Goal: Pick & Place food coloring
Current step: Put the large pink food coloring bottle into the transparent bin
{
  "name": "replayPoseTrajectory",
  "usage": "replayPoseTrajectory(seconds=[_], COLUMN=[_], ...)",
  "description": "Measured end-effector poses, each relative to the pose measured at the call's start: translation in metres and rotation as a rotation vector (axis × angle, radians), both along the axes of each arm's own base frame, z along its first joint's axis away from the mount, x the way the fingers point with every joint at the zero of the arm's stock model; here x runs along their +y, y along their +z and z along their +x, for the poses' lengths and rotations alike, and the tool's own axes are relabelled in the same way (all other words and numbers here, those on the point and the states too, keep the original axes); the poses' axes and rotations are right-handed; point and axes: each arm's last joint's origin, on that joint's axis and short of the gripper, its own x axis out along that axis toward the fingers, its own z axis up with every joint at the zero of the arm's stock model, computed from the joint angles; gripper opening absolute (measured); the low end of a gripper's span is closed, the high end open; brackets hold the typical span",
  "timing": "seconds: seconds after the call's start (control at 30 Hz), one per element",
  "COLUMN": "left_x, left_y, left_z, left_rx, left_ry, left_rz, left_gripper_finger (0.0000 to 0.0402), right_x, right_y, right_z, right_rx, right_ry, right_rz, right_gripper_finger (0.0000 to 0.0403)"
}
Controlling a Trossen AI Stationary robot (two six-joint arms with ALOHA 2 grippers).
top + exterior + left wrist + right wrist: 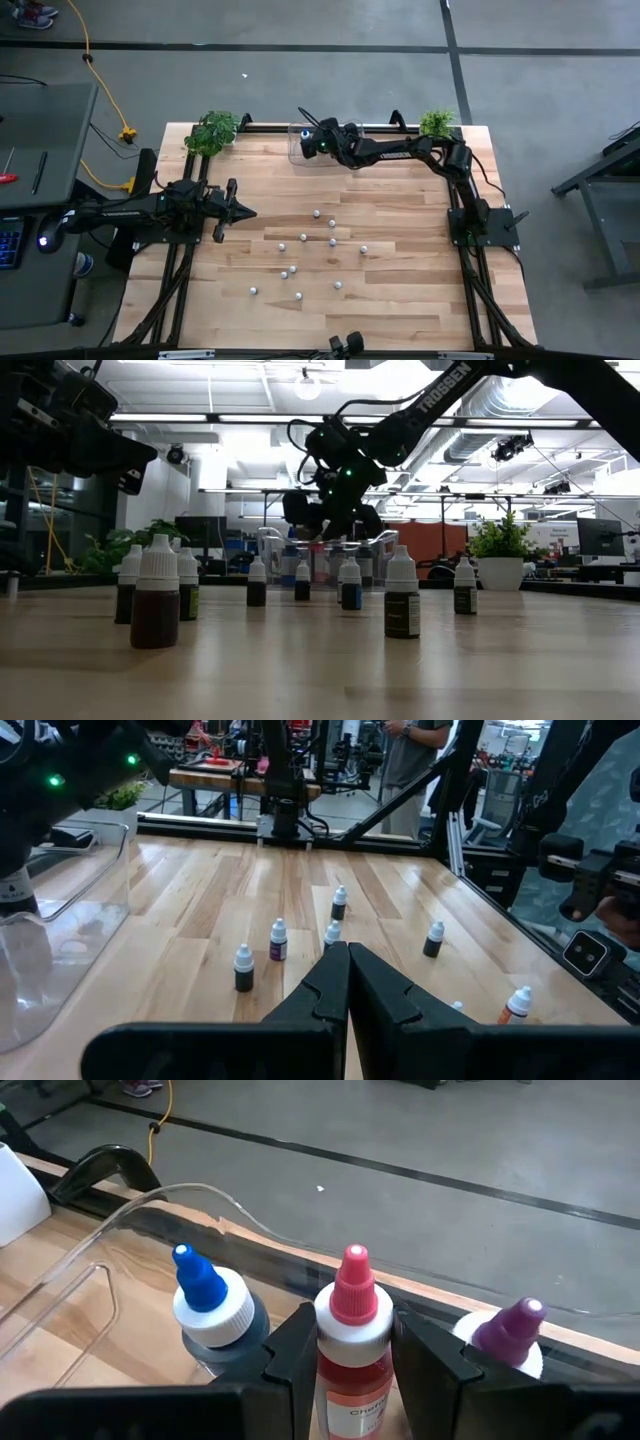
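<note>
My right gripper holds the pink-capped bottle upright in the clear plastic bin, its cap level with the blue cap beside it. My right gripper needs to open now.
Several small food coloring bottles (317, 240) with whitish caps stand upright on the wooden table's middle; the low view shows them (155, 595) close up. My right gripper (352, 1355) is over the clear plastic bin (300, 150) at the far edge, shut on a pink-capped bottle (352, 1295) with a red body. A blue-capped bottle (205, 1295) and a purple-capped one (510, 1330) stand on either side of it by the bin's far wall (260, 1230). My left gripper (245, 212) waits shut at the table's left, touching nothing. My right gripper pinches the pink-capped bottle between its two fingers (290, 1355), on the two sides of the red body just under the white collar (352, 1370). The fingers slant down from the table's right side. The bottle stands upright; the gripper hides its lower part and whether it rests on anything.
Two potted plants (212, 130) (437, 122) stand at the table's far corners. The bin's clear walls (60, 910) rise around my right gripper. A person stands in the room beyond the table (410, 760).
</note>
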Motion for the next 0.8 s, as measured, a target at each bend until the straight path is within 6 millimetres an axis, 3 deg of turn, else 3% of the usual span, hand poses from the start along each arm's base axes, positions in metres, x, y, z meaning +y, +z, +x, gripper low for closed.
replayPoseTrajectory(seconds=[0.4,0.8], left_x=[0.0001,0.0001], left_y=[0.0,0.0], left_z=[0.0,0.0], left_rx=[0.0,0.0], left_ry=[0.003,0.003], left_rz=[0.0,0.0], left_gripper_finger=[0.0002,0.0002], right_x=[0.0005,0.0012], right_y=[-0.0002,-0.0002], right_z=[0.0002,0.0002], right_rx=[0.008,0.014], right_ry=[0.012,0.0], right_rz=[0.0,-0.009], right_gripper_finger=[0.0108,0.0173])
